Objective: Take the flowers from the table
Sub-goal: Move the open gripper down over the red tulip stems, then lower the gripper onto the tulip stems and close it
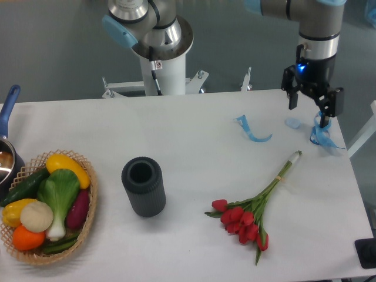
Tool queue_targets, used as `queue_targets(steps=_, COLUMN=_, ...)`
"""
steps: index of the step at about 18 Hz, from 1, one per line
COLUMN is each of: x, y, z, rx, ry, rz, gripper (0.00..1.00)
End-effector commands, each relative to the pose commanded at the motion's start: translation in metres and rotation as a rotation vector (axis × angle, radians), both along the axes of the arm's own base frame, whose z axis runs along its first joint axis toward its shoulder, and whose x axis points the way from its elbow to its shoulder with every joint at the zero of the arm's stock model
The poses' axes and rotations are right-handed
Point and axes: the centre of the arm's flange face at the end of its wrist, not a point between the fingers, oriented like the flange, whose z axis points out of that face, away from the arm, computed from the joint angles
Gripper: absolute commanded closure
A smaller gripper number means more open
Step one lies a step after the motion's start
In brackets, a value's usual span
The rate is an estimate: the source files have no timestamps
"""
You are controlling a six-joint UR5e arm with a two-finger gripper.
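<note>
I should take hold of the flowers by their stems, close to the blooms, with my gripper next, to pick up the flowers (249, 214) from the table.
The flowers (249, 214), a bunch of red tulip buds with green leaves and long bound stems, lie flat on the white table (194, 129) at the front right, buds toward the front, stem ends pointing back right. My gripper (307, 114) hangs open and empty above the table's back right part, well behind the flowers and beyond their stem ends. Its two dark fingers (292, 101) point down and stand apart.
Curled blue ribbon strips lie at the back right: one (251, 130) left of the gripper, another (322, 136) just below it. A dark ribbed cylinder vase (143, 186) stands mid-table. A wicker basket (88, 217) of vegetables sits front left, with a blue-handled pot (7, 150) behind it.
</note>
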Motion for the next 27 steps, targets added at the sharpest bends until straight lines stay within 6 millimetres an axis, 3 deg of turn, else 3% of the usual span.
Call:
queue_targets(steps=3, x=0.000, y=0.013, z=-0.021, rx=-0.002, ry=-0.047, rz=0.015, gripper=0.00)
queue_targets(steps=8, x=0.014, y=0.059, z=-0.065, rx=-0.005, ry=-0.148, rz=0.042, gripper=0.00)
queue_targets(steps=13, x=0.015, y=0.081, z=-0.094, rx=0.008, ry=-0.162, rz=0.082, gripper=0.00)
queue_targets(steps=18, x=0.004, y=0.101, z=-0.136, rx=-0.003, ry=-0.248, rz=0.160, gripper=0.00)
queue_targets(steps=20, x=-0.004, y=0.106, z=-0.142, rx=0.000, ry=-0.259, rz=0.179, gripper=0.00)
queue_targets(steps=22, x=-0.009, y=0.108, z=-0.160, rx=-0.011, ry=-0.281, rz=0.180, gripper=0.00)
queue_targets(steps=27, x=-0.013, y=0.109, z=-0.182, rx=-0.030, ry=-0.307, rz=0.180, gripper=0.00)
